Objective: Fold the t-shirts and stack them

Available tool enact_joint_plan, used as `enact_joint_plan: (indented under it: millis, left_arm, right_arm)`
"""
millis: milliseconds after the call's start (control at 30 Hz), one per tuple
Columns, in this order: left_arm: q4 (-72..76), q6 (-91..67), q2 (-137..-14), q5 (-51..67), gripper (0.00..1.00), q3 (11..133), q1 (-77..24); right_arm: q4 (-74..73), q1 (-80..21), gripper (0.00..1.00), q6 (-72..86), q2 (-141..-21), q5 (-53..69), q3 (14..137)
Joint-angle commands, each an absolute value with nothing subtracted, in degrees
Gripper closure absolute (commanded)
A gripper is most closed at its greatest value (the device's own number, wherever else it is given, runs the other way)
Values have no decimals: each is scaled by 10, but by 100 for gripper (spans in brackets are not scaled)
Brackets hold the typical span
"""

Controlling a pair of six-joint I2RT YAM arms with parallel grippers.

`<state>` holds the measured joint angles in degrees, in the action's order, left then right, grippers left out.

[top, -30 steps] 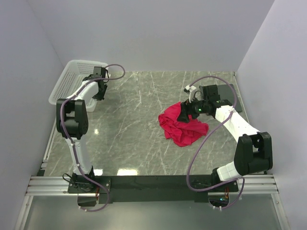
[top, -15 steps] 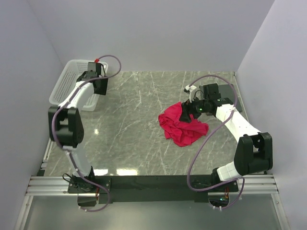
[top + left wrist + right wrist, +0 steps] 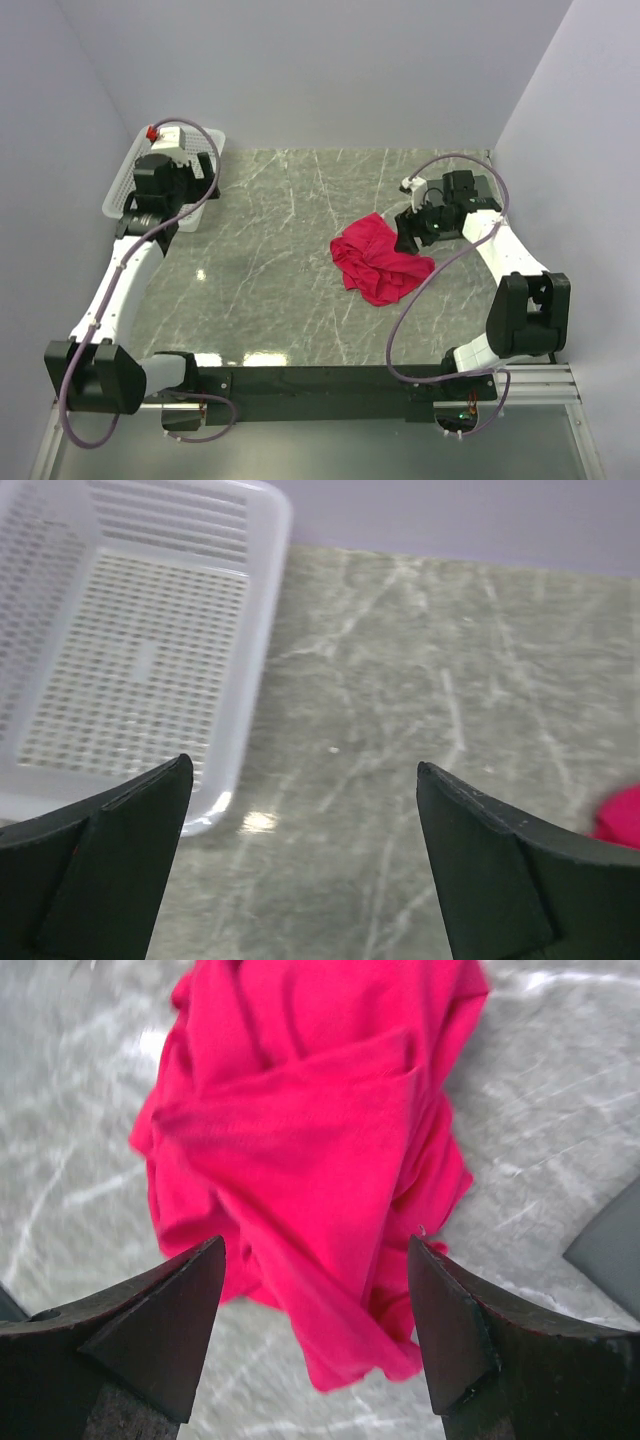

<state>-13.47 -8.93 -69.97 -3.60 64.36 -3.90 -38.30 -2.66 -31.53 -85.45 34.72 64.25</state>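
Note:
I will pinch the crimson t-shirt by its jutting loose end next with my right gripper. The rest of the t-shirt is still bunched up, and both my grippers will need to work on it.
One crimson t-shirt lies crumpled in a heap on the marble table, right of centre. My right gripper hovers just above the heap's right edge. It is open, and in the right wrist view the t-shirt fills the space beyond the spread gripper, with nothing between the fingers. My left gripper is far to the left, above the white mesh basket. It is open and empty. A sliver of the t-shirt shows at that view's right edge.
The basket stands in the back left corner against the walls and holds nothing that I can see. A dark grey pad lies at the back right behind my right arm, its corner showing near the t-shirt. Walls close in three sides.
My left arm has swung out to the left and risen over the basket, and its jaws have opened wide. My right gripper has drawn back a little to the right, still open.

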Motion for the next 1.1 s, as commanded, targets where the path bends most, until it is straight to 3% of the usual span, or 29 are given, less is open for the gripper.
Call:
enact_joint_plan:
  millis: [0, 100, 267, 600, 867, 1000, 1067]
  left_arm:
    - [-97, -147, -683, 95, 1, 616, -33]
    - [-124, -168, -691, 188, 8, 606, -33]
    - [-115, -214, -697, 285, 2, 568, -38]
    - [-61, -259, -665, 275, 2, 498, -97]
    - [-42, -279, -660, 272, 2, 479, -121]
    - [-38, -283, -666, 273, 2, 481, -130]
    - [-37, -283, -669, 275, 2, 482, -136]
  right_arm:
    - [-474, -14, 20, -440, -852, 391, 664]
    - [-521, -4, 21, -553, -829, 402, 640]
    - [-533, 11, 21, -662, -815, 374, 612]
    - [-524, 4, 25, -678, -879, 355, 649]
    - [-505, 3, 41, -649, -904, 356, 655]
    - [-510, -12, 62, -636, -911, 367, 658]
    - [-511, -13, 68, -634, -910, 371, 657]
